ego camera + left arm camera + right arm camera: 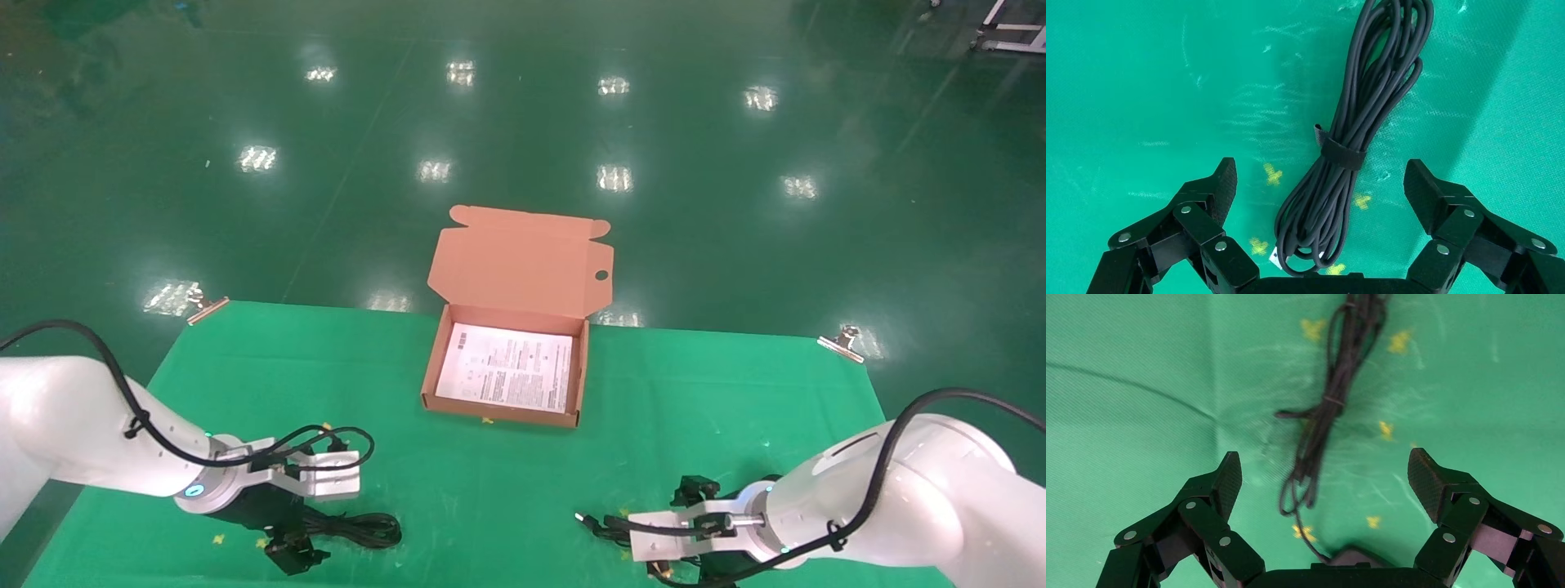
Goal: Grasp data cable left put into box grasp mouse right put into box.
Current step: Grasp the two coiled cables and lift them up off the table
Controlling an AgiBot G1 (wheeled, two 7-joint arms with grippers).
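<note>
My left gripper is going to grab the data cable by its strapped middle next, because the cable's loops fan out loose at both ends.
The orange-brown box [498, 411] lies open at the table's middle, its lid [523, 261] standing up at the back and a white printed sheet [507, 367] inside. The data cable [359, 529], a strapped black bundle, lies at the front left. My left gripper [294, 543] hangs over it, open. In the left wrist view the gripper [1321, 177] straddles the cable's [1364, 92] looped end. My right gripper [678, 531] is open at the front right, above the mouse. In the right wrist view the gripper [1324, 468] stands over the mouse [1352, 557], which is mostly hidden, and its tied cord [1333, 398].
A green cloth [735, 408] covers the table, held by metal clips at the back corners [204, 306] [842, 341]. The mouse cord's USB plug [582, 518] points left of my right wrist. Beyond the table is a glossy green floor.
</note>
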